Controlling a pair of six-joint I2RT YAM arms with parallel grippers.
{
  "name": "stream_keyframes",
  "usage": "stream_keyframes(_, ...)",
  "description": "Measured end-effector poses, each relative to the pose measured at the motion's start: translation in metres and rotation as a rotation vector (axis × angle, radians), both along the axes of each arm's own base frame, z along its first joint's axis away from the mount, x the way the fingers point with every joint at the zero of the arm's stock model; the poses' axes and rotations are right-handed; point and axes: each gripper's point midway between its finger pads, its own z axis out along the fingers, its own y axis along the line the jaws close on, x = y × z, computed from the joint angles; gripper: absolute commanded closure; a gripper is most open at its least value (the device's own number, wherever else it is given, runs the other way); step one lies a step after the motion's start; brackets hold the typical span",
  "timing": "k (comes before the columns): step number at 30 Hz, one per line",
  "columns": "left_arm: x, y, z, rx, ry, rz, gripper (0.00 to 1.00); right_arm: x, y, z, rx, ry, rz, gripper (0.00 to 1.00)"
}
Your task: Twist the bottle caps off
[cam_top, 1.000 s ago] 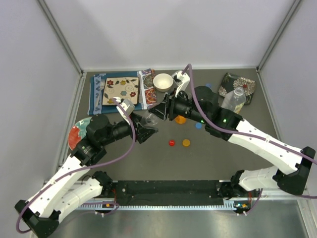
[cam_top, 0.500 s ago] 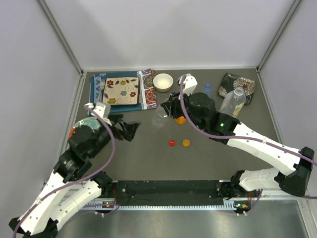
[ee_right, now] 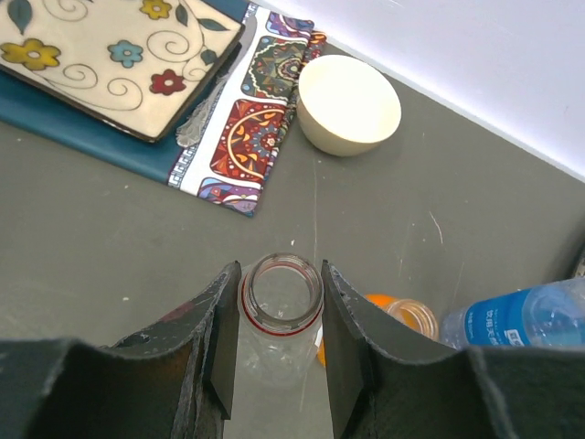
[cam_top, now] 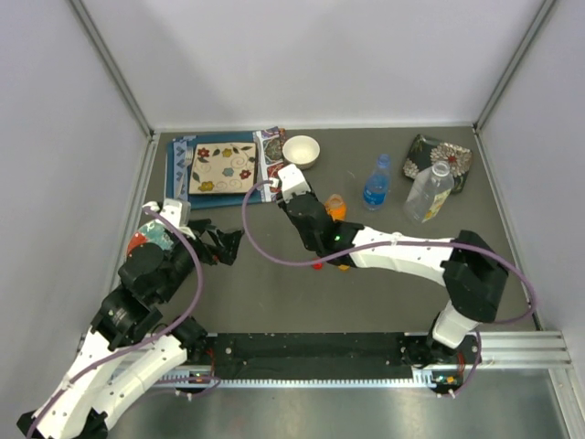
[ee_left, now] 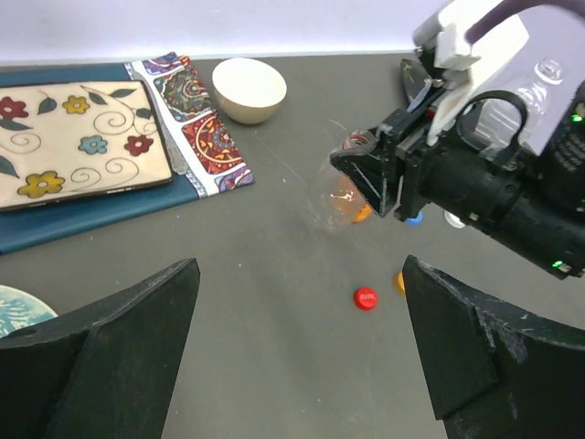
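Observation:
The slim clear bottle hangs tilted above the table and would topple if I opened now, so I should keep my right gripper closed on it and lower it about 6 cm first, then let go.
My right gripper [ee_right: 279, 306] is shut on the neck of the slim clear bottle [ee_right: 274, 352]. Its mouth is open and ringed in red. The left wrist view shows that bottle [ee_left: 334, 197] tilted in the black fingers. My left gripper [ee_left: 300, 265] [cam_top: 228, 242] stands wide open and empty, well to the left. A red cap [ee_left: 366, 297] [cam_top: 317, 264] and an orange cap [cam_top: 344, 266] lie loose on the table. A blue cap [ee_left: 413, 219] and a white cap [ee_left: 454, 219] lie under the right arm. The short orange bottle [cam_top: 335, 206], blue-tinted bottle [cam_top: 375, 186] and wide clear bottle [cam_top: 430, 192] stand behind.
A white bowl [cam_top: 301, 151] sits at the back next to a flowered plate [cam_top: 222, 167] on a blue placemat. A round painted plate [cam_top: 146, 240] lies partly under the left arm. A dark floral pouch [cam_top: 439, 155] is at the back right. Walls enclose three sides.
My left gripper opened, let go of the slim bottle and drew back to the left. The right arm swung left with the bottle, uncovering the blue-tinted bottle.

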Motion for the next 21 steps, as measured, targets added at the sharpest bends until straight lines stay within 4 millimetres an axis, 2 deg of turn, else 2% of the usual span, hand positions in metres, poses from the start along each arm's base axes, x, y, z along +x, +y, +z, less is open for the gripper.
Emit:
stream_keyframes(6, -0.001, -0.002, -0.01, 0.013, 0.02, -0.009, 0.02, 0.009, 0.009, -0.03, -0.037, 0.008, -0.018, 1.0)
stream_keyframes(13, -0.003, -0.005, -0.019, 0.015, 0.034, -0.03, 0.02, 0.013, 0.014, -0.04, 0.019, 0.031, -0.032, 1.0)
stream_keyframes(21, -0.003, -0.006, -0.019, 0.014, 0.035, -0.037, 0.02, 0.018, 0.01, -0.049, 0.089, 0.089, -0.059, 0.97)
